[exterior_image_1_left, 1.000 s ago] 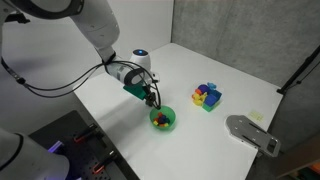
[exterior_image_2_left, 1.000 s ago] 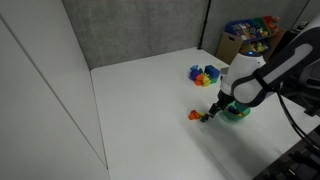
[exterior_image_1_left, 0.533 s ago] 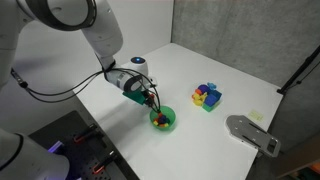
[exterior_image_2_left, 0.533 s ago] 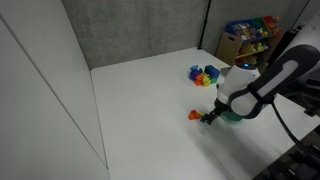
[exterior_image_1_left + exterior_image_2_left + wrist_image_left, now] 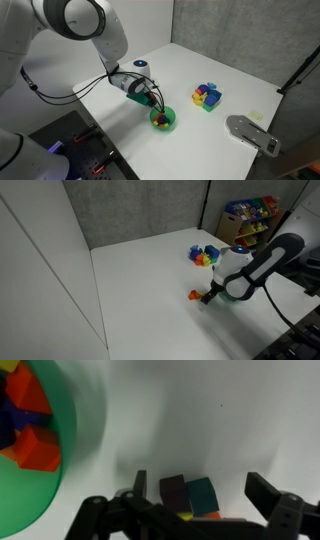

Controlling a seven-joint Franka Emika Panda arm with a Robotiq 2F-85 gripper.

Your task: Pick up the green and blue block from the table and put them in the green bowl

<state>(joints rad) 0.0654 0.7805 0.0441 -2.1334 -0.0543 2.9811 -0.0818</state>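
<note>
My gripper's fingers are above the dark purple and teal blocks lined up between them, so closing now would miss. My gripper lowers, then closes.
The green bowl (image 5: 165, 121) stands near the table's front edge and holds several red, blue and dark blocks; it also shows in the wrist view (image 5: 62, 455). In an exterior view only part of it shows behind the arm (image 5: 240, 293). My gripper (image 5: 153, 101) is low over the table right beside the bowl. In the wrist view the gripper (image 5: 202, 484) is open, and its two fingers straddle a small group of blocks: a dark purple one (image 5: 173, 492), a teal one (image 5: 204, 494), with orange and yellow bits below. An orange-red block (image 5: 194, 295) lies by the fingertips.
A cluster of blue, yellow, purple and red blocks (image 5: 207, 96) sits further back on the white table, also seen in an exterior view (image 5: 204, 255). A grey device (image 5: 251, 132) lies at the table's corner. A box of toys (image 5: 248, 218) stands behind the table.
The arm has bent and sunk a little, which brings the gripper slightly lower beside the bowl. The bowl and the blocks have not moved.
</note>
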